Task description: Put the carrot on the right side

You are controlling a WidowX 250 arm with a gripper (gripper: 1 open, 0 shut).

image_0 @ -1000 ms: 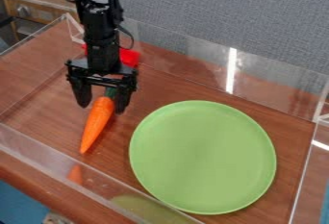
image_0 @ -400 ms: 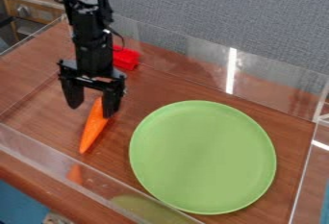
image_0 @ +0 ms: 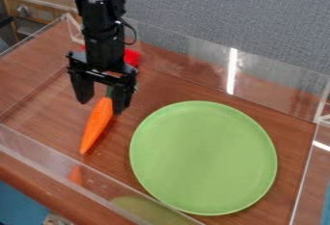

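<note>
The gripper needs to grab the carrot by its thick end (image_0: 103, 109) next. Then the robot carries the carrot to the other side of the green plate (image_0: 204, 157).
The orange carrot (image_0: 96, 126) lies on the wooden table left of the green plate (image_0: 204, 157), its tapered tip toward the front left. Its upper end sits just under my gripper (image_0: 103, 98), its green top showing between the fingers. My black gripper points straight down over that upper end, its two fingers (image_0: 83, 92) spread wide apart. The fingertips hang just above or beside the carrot; no grip shows.
A red block (image_0: 129, 57) sits behind the arm near the back wall. Clear plastic walls (image_0: 233, 70) fence the table on all sides. The wooden surface (image_0: 39, 84) shows on the left and behind the plate.
The gripper dipped left toward the carrot, then came back up and right, rolling a little. The carrot lies where it was. The jaws stayed open.
</note>
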